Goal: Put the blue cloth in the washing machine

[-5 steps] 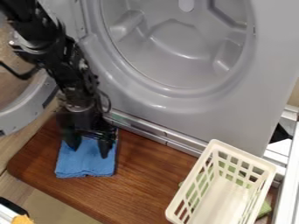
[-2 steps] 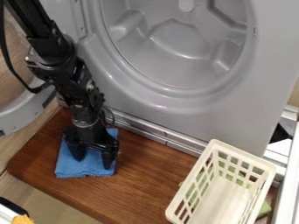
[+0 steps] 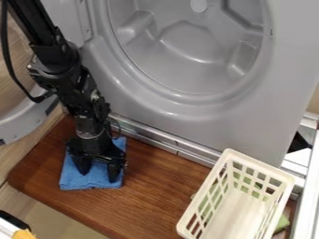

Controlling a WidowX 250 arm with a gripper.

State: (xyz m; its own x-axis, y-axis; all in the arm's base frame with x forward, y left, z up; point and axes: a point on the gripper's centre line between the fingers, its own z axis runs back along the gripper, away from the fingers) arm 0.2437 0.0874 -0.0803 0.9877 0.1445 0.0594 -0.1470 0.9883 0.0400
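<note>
My gripper grabs the blue cloth (image 3: 93,182) by its folded middle next, to put it in the washing machine.
The black gripper (image 3: 98,177) hangs down over the blue cloth (image 3: 93,182), its two fingers apart and their tips at the cloth's middle. The cloth lies folded on the brown wooden board at the left, its upper part partly covered by the gripper. Behind and to the right stands the grey washing machine (image 3: 205,119), its round opening facing the board and its door swung out to the left.
A cream plastic basket (image 3: 189,212) stands at the lower right of the wooden board (image 3: 149,196), with green cloth (image 3: 283,223) beside it. The machine's door (image 3: 25,122) is at the left edge, beside the arm. A metal strip runs along the machine's foot.
The gripper has moved down and slightly right over the cloth since the earliest frame, and hardly since the later one. Its fingers remain apart, and the cloth lies in the same place.
</note>
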